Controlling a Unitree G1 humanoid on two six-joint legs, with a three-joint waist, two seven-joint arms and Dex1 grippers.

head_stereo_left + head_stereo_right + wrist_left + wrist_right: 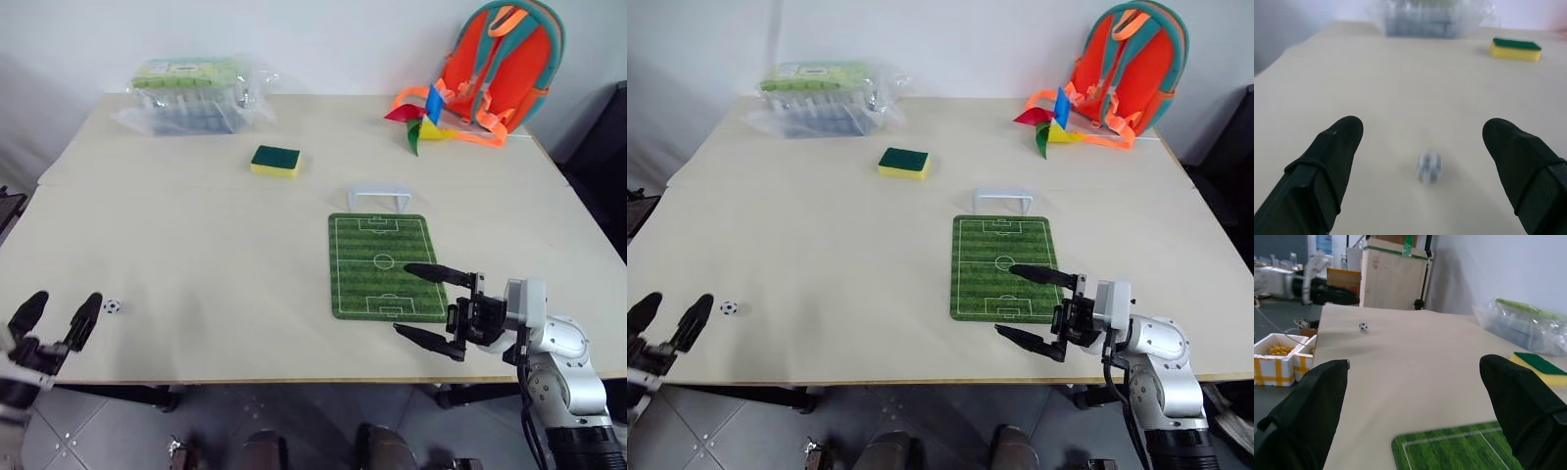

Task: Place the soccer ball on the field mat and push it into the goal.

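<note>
The soccer ball [113, 306] [1428, 166] lies on the tabletop below my left gripper's fingers, so my left gripper needs to move down about 5 cm before it closes on the ball.
The tiny black-and-white soccer ball [113, 306] lies on the bare tabletop near the front left edge, far left of the field mat. My left gripper [57, 315] hovers open just left of the ball, which shows a little beyond and between its fingers [1334, 156] in the left wrist view as the ball [1428, 166]. The green field mat [384, 264] lies right of centre, with the white goal [378, 197] at its far end. My right gripper [433, 303] is open at the mat's near right corner, pointing left, holding nothing.
A green-and-yellow sponge [275, 161] sits behind the mat's left. A clear plastic-wrapped pack [191, 94] stands at the back left, an orange backpack [500, 61] and a colourful pinwheel [423, 116] at the back right. The table's front edge [294, 380] runs close below both grippers.
</note>
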